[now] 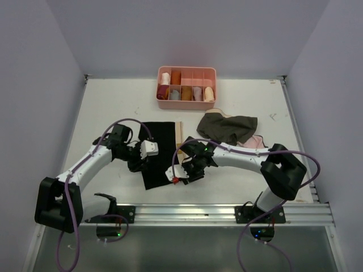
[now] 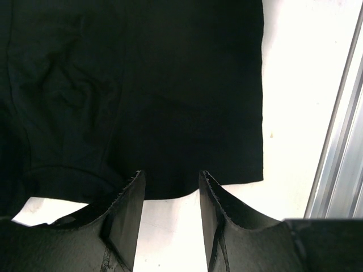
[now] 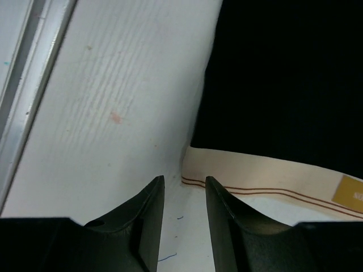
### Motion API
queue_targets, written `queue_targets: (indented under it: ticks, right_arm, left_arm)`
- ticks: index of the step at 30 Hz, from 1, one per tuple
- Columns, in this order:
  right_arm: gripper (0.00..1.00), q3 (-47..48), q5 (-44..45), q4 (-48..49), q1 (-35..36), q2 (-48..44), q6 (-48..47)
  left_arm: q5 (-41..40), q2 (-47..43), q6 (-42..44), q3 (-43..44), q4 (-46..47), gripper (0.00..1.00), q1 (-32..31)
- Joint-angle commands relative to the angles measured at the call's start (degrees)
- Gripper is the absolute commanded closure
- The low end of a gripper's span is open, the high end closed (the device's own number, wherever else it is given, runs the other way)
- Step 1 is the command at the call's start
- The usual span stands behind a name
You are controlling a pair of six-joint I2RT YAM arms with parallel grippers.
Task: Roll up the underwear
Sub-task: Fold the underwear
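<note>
The underwear should be folded over for rolling, so my left gripper should next pick it up by its black hem at its near corner (image 2: 254, 175), opposite the waistband.
The black underwear (image 1: 159, 150) lies flat on the white table between the two arms, with its beige waistband (image 1: 179, 135) along its right side. My left gripper (image 1: 136, 161) is at the cloth's left edge. In the left wrist view it (image 2: 170, 180) is open and empty, its fingertips at the black hem (image 2: 187, 113). My right gripper (image 1: 181, 170) is at the near right corner. In the right wrist view it (image 3: 184, 184) is open and empty, just short of the waistband's corner (image 3: 255, 177), with black cloth (image 3: 283, 73) beyond.
A pink divided box (image 1: 186, 72) with several rolled garments stands at the back. An olive-brown garment (image 1: 227, 127) lies on a pale pink one (image 1: 254, 141) to the right. An aluminium rail (image 1: 227, 212) runs along the near edge and shows in the left wrist view (image 2: 340, 141).
</note>
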Motion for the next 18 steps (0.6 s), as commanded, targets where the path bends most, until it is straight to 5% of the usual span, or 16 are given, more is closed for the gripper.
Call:
queue_targets:
  ticks: [1,18]
  right_arm:
    - [0.61,-0.1,1.8,5.2,-0.1,0.4,0.1]
    - [0.6,-3.3,4.7,8.2,0.7,1.1,0.4]
  left_arm:
    - [2.1,-0.9,-1.8,-0.5,2.4,0.54,0.8]
    - [0.9,-2.9,3.4,-0.9,-2.2,0.54,1.1]
